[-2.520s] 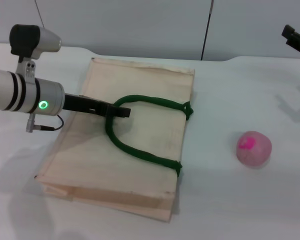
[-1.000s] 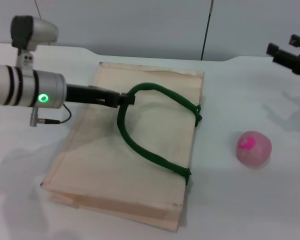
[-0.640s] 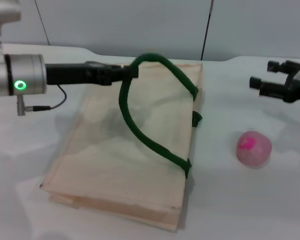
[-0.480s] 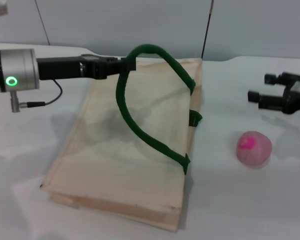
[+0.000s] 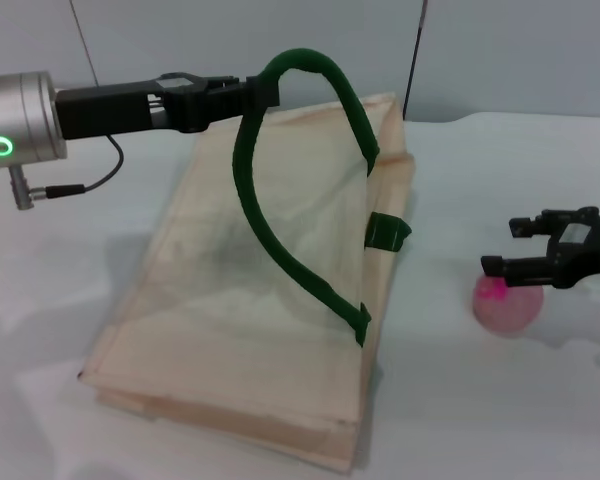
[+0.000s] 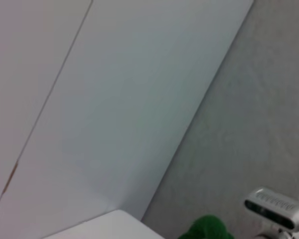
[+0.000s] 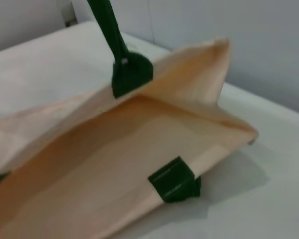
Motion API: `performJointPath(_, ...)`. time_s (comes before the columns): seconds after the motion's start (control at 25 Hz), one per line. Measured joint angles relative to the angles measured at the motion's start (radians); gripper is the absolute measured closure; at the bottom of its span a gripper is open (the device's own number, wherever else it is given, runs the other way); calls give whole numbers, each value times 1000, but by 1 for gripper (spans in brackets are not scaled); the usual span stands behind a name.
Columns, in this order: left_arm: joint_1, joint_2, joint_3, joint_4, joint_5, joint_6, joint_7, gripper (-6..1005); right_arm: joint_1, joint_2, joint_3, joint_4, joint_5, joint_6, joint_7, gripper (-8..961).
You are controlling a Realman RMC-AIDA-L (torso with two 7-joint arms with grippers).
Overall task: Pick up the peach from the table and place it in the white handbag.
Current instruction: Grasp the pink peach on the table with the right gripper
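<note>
My right gripper's fingers hover above the top of the pink peach (image 5: 505,308), so they move down next, before closing on it.
The beige handbag (image 5: 230,310) lies on the table, its upper side pulled up by one dark green handle (image 5: 280,150). My left gripper (image 5: 255,95) is shut on the top of that handle, high above the bag's far end. The peach (image 5: 510,305), pale pink with a magenta patch, sits on the table to the right of the bag. My right gripper (image 5: 505,247) is open just above and in front of the peach, partly covering its top. The right wrist view looks into the bag's open mouth (image 7: 114,164), with the raised handle (image 7: 109,30) above it.
The second green handle tab (image 5: 387,232) hangs at the bag's right edge and also shows in the right wrist view (image 7: 174,180). A grey wall (image 5: 280,40) stands behind the white table (image 5: 460,420). The left wrist view shows the wall and a bit of the green handle (image 6: 207,230).
My left gripper has lifted the handle higher, raising the bag's upper side and opening its mouth. My right gripper has come down and inward to just over the peach.
</note>
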Motion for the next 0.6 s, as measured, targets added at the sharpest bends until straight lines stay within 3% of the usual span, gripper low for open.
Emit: performJointPath(0.6, 15, 12, 0, 0, -65, 73, 4, 877, 27, 26, 0, -2, -175, -8, 87, 144)
